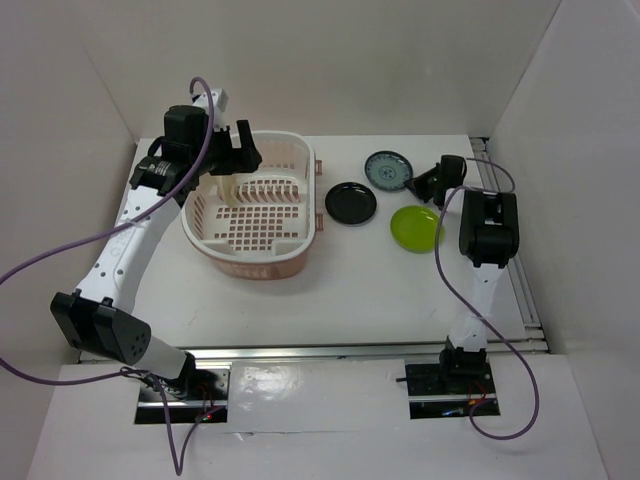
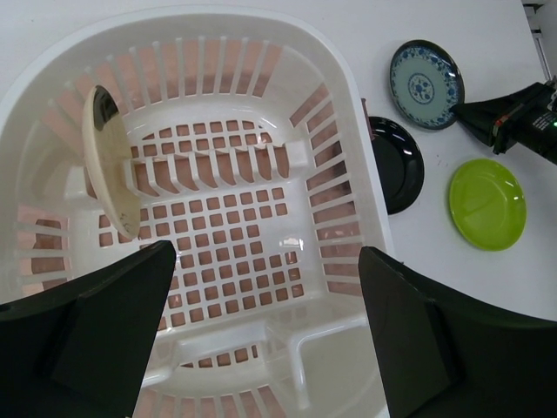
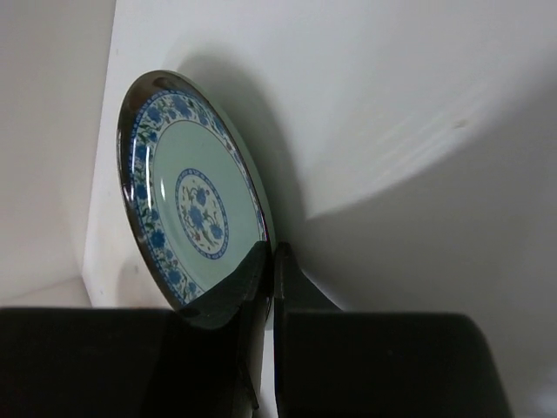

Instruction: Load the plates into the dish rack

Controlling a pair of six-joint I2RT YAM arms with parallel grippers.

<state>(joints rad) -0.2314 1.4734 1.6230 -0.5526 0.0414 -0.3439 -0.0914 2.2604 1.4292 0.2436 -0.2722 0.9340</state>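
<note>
My left gripper is to grab the patterned plate next, by its rim opposite my right gripper. The plate's other edge then stays free to go into the rack's slots.
The white-pink dish rack (image 1: pixel 255 262) stands at the back left. A cream plate (image 2: pixel 109 170) stands on edge among its prongs. My left gripper (image 2: pixel 265 322) hangs open above the rack's far end, holding nothing. Right of the rack lie a black plate (image 1: pixel 350 203), a blue-green patterned plate (image 1: pixel 387 170) and a lime green plate (image 1: pixel 416 228). My right gripper (image 3: pixel 271 261) is shut on the near rim of the patterned plate (image 3: pixel 187 209), one finger above the rim and one below. In the top view that plate looks flat on the table.
White walls close in the table on the left, back and right. The black plate (image 2: pixel 396 165) lies close against the rack's right wall (image 2: pixel 348 192). The right arm's body (image 1: pixel 488 228) hangs just right of the lime plate (image 2: pixel 487 203).
</note>
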